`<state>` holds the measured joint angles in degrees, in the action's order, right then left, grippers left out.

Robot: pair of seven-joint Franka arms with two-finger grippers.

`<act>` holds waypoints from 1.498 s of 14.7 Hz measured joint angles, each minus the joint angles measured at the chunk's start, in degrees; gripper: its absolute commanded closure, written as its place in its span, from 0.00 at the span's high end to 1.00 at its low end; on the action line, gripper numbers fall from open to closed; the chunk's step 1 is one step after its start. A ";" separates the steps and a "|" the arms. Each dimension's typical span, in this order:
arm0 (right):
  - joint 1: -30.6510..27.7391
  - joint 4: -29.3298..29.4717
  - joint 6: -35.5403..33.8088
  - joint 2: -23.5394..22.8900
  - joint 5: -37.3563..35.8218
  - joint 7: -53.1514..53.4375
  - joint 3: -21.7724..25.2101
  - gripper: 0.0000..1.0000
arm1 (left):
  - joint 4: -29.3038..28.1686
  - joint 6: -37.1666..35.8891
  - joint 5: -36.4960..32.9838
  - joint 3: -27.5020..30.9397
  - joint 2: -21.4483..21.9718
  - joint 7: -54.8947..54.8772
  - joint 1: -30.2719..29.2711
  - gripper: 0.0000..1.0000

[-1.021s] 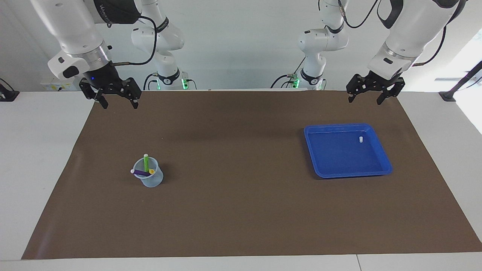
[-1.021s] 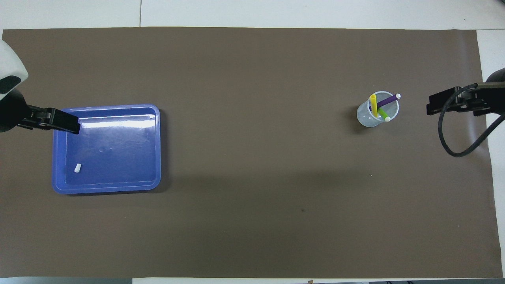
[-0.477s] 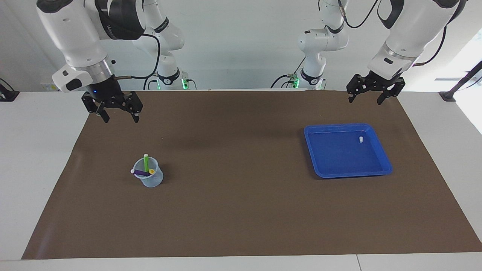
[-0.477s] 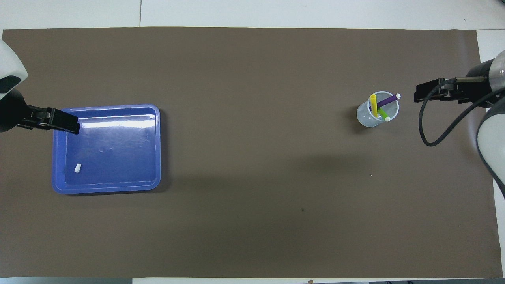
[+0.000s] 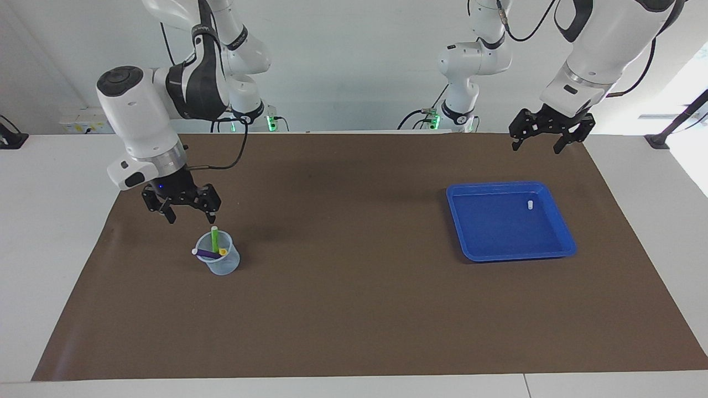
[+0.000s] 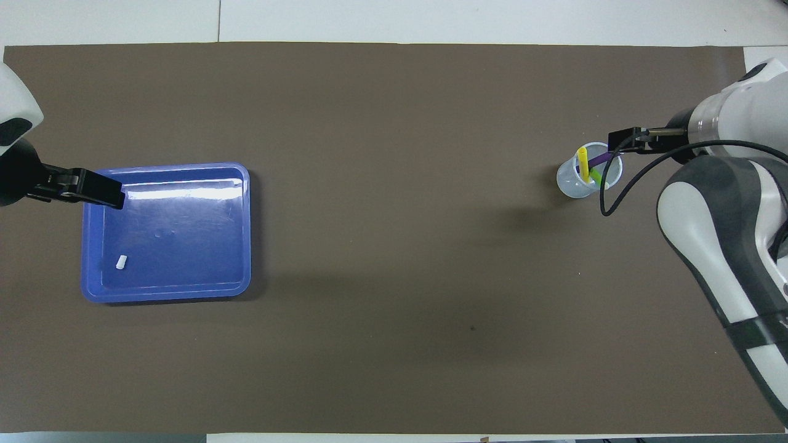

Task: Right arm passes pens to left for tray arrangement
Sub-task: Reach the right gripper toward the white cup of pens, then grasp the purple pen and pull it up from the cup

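Next, my right gripper grabs the purple pen (image 6: 596,161) by its end sticking out of the cup, to pass it to my left gripper for the blue tray (image 6: 177,243).
Three pens stand in a small translucent cup (image 5: 222,262) toward the right arm's end of the table: green (image 5: 214,239), purple (image 5: 207,254) and yellow (image 5: 223,252). From overhead the yellow pen (image 6: 583,163) and green pen (image 6: 598,179) show, and the purple pen (image 6: 596,161) is partly covered. My right gripper (image 5: 192,216) hangs open just above the cup's rim, touching nothing. The blue tray (image 5: 498,226) lies toward the left arm's end. My left gripper (image 5: 535,148) waits open in the air, over the mat's end on the left arm's side, above the tray's end.
A tiny white cap-like piece (image 5: 530,204) lies in the tray, in the corner nearest the left arm's base. A brown mat (image 5: 354,309) covers the table, with white table edge around it.
The right arm has swung in from its own end of the mat and come down over the cup. The left arm, the tray and the pens have stayed put.
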<state>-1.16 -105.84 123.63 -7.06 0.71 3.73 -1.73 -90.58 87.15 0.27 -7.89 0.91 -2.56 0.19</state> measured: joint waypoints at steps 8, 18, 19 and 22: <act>-1.21 -4.55 12.70 -4.80 2.19 16.90 0.81 0.86 | 0.00 -0.01 0.00 0.00 0.00 0.00 0.00 1.00; -1.49 -5.93 15.89 -6.35 6.99 24.52 0.89 0.00 | 0.00 -0.01 0.00 0.02 0.00 0.01 -0.01 1.00; -1.49 -5.95 15.89 -6.35 7.01 24.55 0.88 0.00 | -0.01 -0.04 0.00 0.02 0.00 0.01 -0.01 1.00; -1.49 -5.88 15.90 -6.34 7.06 24.60 0.88 0.00 | -0.03 -0.06 0.00 -0.09 0.00 0.01 0.01 1.00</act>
<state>-2.65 -111.72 139.53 -13.40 7.77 28.33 -0.85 -90.61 87.09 0.27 -7.98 0.91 -2.56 0.21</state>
